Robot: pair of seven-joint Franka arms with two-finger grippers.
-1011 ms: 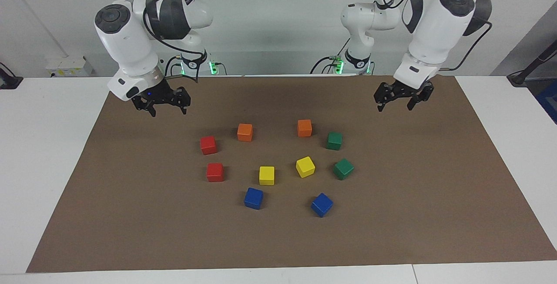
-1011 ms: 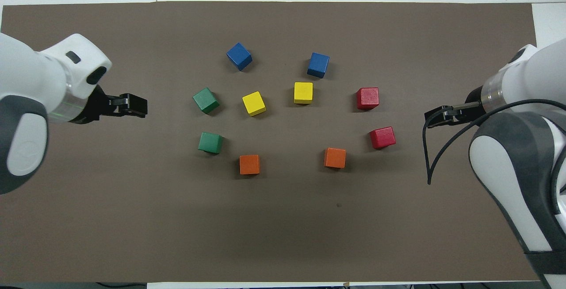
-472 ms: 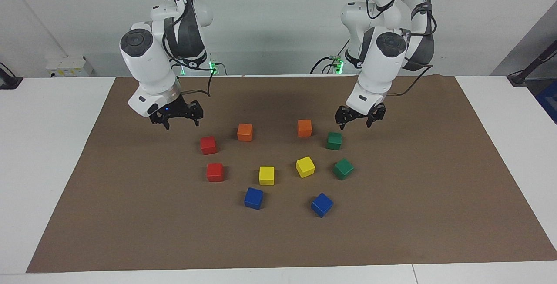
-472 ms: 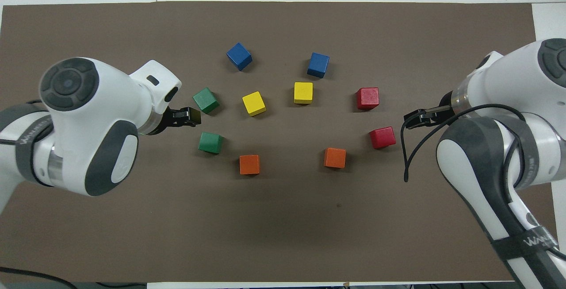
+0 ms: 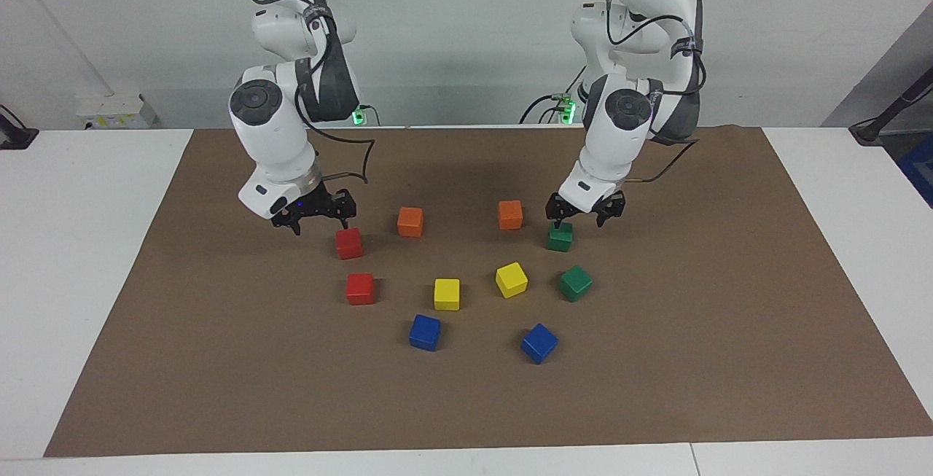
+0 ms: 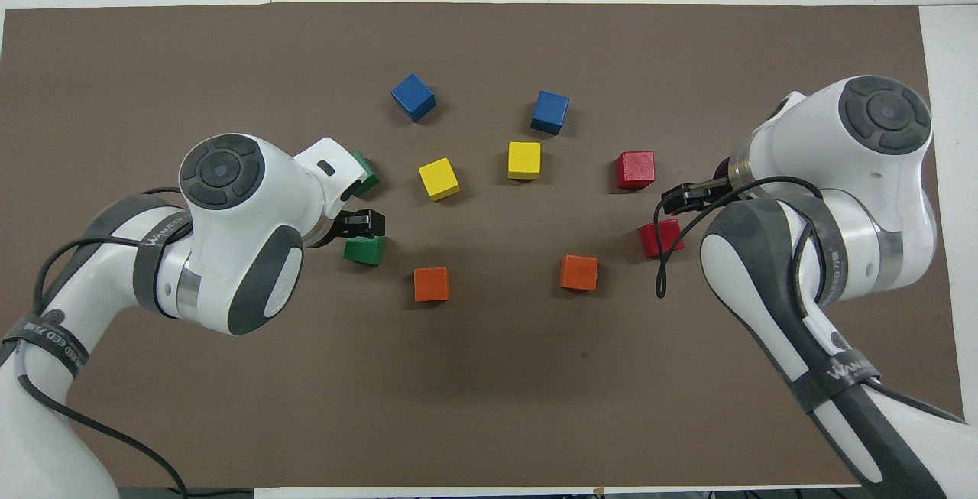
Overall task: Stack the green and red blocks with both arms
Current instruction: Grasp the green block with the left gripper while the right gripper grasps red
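The left gripper isn't ready to close, because its fingers are still too high above the green block (image 6: 364,241) and would miss the block now. It should come down first, then close on the block.
Two red blocks (image 5: 349,243) (image 5: 360,289) lie on the brown mat toward the right arm's end. Two green blocks (image 5: 560,237) (image 5: 576,283) lie toward the left arm's end. My left gripper (image 5: 578,219) hangs open just above the green block nearer the robots (image 6: 364,251), with nothing in it. The left wrist partly covers the other green block (image 6: 367,175) in the overhead view. My right gripper (image 5: 319,222) is open and empty, well above the red block nearer the robots (image 6: 661,238). The other red block (image 6: 636,170) lies uncovered.
Between the red and green pairs lie two orange blocks (image 5: 410,221) (image 5: 510,214), two yellow blocks (image 5: 447,294) (image 5: 511,279) and, farthest from the robots, two blue blocks (image 5: 425,332) (image 5: 539,342). The brown mat (image 5: 729,330) covers most of the white table.
Both arms have swung in from the table's ends toward the middle and come down. The left gripper now hangs over a green block, the right over a red one. No block moved.
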